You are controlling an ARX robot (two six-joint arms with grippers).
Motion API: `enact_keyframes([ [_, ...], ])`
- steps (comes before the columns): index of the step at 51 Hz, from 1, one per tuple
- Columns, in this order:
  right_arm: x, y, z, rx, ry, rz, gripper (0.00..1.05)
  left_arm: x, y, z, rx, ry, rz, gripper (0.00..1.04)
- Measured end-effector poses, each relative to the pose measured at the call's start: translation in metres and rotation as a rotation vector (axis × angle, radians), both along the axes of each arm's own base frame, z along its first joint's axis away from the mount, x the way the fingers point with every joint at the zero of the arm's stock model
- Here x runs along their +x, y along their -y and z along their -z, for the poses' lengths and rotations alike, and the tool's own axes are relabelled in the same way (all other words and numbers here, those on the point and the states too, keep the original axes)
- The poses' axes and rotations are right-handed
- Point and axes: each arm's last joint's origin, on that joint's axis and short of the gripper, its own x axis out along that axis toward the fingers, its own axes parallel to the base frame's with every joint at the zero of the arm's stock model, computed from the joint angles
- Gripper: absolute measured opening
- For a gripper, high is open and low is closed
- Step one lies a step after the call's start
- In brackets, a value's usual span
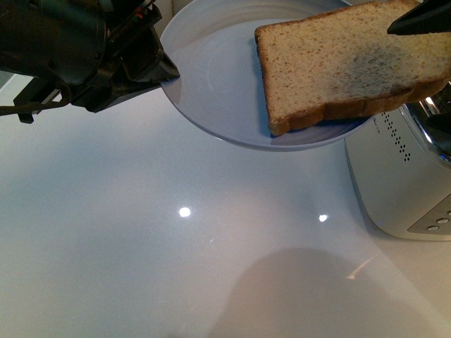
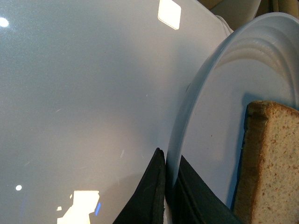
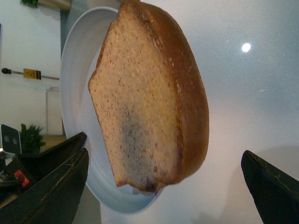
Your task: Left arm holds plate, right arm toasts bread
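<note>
My right gripper grips the bread (image 1: 345, 63) by its crust end overhanging the plate next. Then the slice goes into the toaster (image 1: 394, 183).
My left gripper (image 1: 166, 72) is shut on the rim of the pale blue-white plate (image 1: 211, 77) and holds it tilted above the white table. In the left wrist view the jaws (image 2: 167, 186) pinch the plate's rim (image 2: 187, 116). The brown bread (image 1: 345, 63) lies on the plate and overhangs its right rim; it also shows in the left wrist view (image 2: 268, 163). My right gripper (image 3: 163, 186) is open, its fingers wide on either side of the bread's (image 3: 145, 98) near end, touching nothing. One of its fingertips (image 1: 417, 22) shows over the bread in the front view.
A white toaster (image 1: 402, 169) with a dotted side and grey buttons stands at the right, just below the plate's rim and the bread's overhang. The glossy white table (image 1: 176, 246) spreads below. A wall and a green plant (image 3: 30, 137) lie beyond.
</note>
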Motion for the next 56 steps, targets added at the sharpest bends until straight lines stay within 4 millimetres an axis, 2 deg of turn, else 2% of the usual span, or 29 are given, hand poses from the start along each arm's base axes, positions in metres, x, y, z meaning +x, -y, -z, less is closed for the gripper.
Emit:
enact_keyframes([
  [9, 0.009, -0.002, 0.004, 0.013, -0.016, 0.018, 0.96, 0.000, 0.000, 0.000, 0.000, 0.000, 0.000, 0.03],
  [13, 0.011, -0.002, 0.004, 0.024, -0.017, 0.025, 0.90, 0.000, 0.000, 0.000, 0.000, 0.000, 0.000, 0.03],
  [31, 0.014, -0.005, 0.000, 0.063, -0.008, 0.030, 0.42, 0.000, 0.000, 0.000, 0.000, 0.000, 0.000, 0.03],
  [42, 0.013, -0.003, -0.002, 0.081, -0.017, 0.034, 0.04, 0.000, 0.000, 0.000, 0.000, 0.000, 0.000, 0.03],
  [50, 0.007, 0.009, -0.021, 0.100, 0.023, 0.046, 0.03, 0.000, 0.000, 0.000, 0.000, 0.000, 0.000, 0.03],
  [56, 0.004, 0.023, -0.055, 0.087, 0.119, 0.065, 0.03, 0.000, 0.000, 0.000, -0.001, 0.000, 0.000, 0.03],
])
